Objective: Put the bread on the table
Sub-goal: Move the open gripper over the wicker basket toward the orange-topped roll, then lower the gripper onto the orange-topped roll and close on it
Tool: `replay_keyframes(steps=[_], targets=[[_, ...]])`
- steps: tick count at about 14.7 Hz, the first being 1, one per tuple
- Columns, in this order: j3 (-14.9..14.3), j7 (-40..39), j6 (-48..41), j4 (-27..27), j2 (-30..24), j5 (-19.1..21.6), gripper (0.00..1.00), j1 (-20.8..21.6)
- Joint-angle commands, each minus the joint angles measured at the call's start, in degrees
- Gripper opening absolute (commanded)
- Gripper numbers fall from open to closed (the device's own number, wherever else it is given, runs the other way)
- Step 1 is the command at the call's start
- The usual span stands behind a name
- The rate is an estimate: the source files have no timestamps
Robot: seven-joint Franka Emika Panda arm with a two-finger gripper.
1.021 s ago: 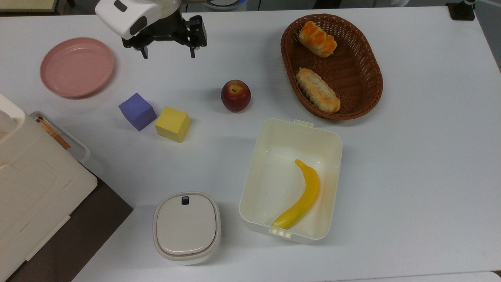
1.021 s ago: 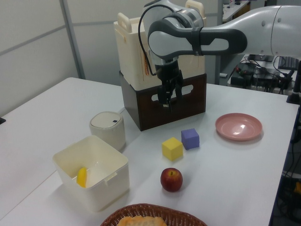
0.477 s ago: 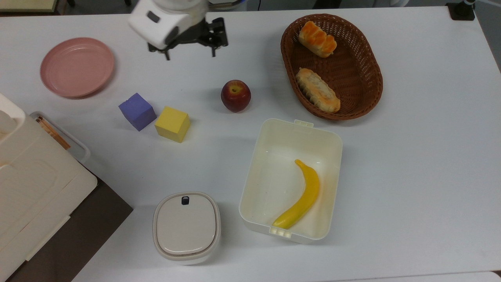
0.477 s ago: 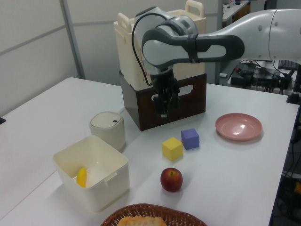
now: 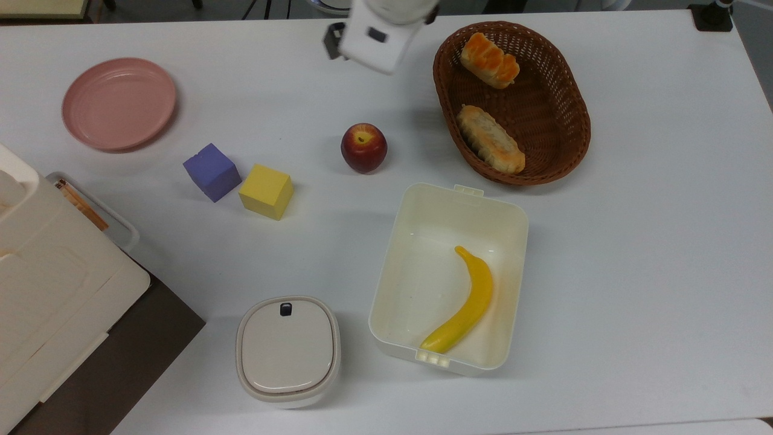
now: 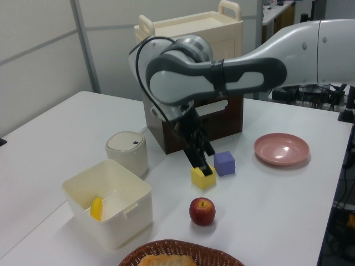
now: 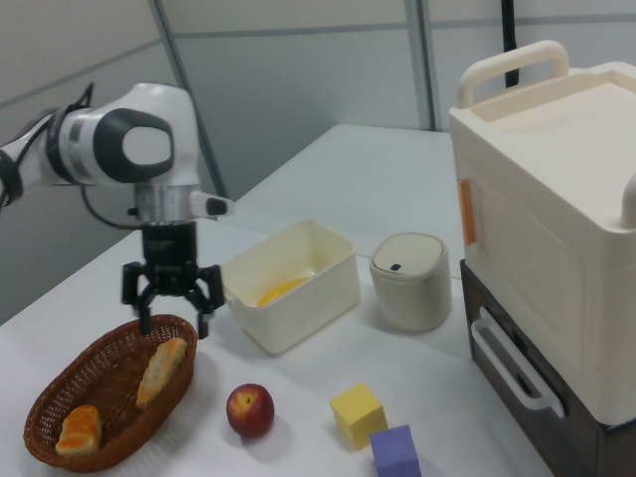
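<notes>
My gripper grabs the bread's narrow end next, to set the bread (image 5: 490, 60) on the white table.
The bread (image 5: 490, 60), a small roll with a glossy orange top, lies at the far end of a brown wicker basket (image 5: 580, 109) on the white table (image 5: 664, 241). In the right view the bread (image 7: 79, 427) sits at the basket's near end. My gripper (image 7: 175, 326) hangs open and empty above the table, just beside the basket's rim (image 7: 40, 397). In the top view the white wrist (image 5: 380, 33) hides the fingers, left of the basket. In the left view the gripper (image 6: 203, 165) is in front of the yellow cube.
A paler ridged loaf (image 5: 490, 140) shares the basket. An apple (image 5: 363, 147), a purple cube (image 5: 211, 171), a yellow cube (image 5: 266, 191) and a pink plate (image 5: 119, 103) lie on the table. A white box (image 5: 510, 211) holds a banana (image 5: 465, 302). A lidded pot (image 5: 287, 350) stands nearby.
The arm has swung toward the top view's right, from beside the pink plate to just left of the basket. The gripper stays open and empty.
</notes>
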Motion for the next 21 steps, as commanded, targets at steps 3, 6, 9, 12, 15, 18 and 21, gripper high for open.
replay_keyframes(steps=[3,6,9,12,15,18,21], targets=[[0.9,-2.0,-3.0,-5.2,-0.2,1.1,1.00,9.7],[1.8,-1.8,-3.4,-6.4,1.0,1.2,1.00,13.1],[1.8,-1.1,-3.2,-7.1,3.5,1.3,1.00,17.7],[1.8,-0.5,-2.5,-7.1,6.9,2.6,1.00,21.2],[1.9,2.9,-0.3,-7.1,8.5,5.4,1.00,21.6],[2.0,5.5,2.5,-7.1,10.8,6.0,1.00,23.3],[2.0,10.4,7.6,-7.2,13.4,5.9,1.00,23.6]])
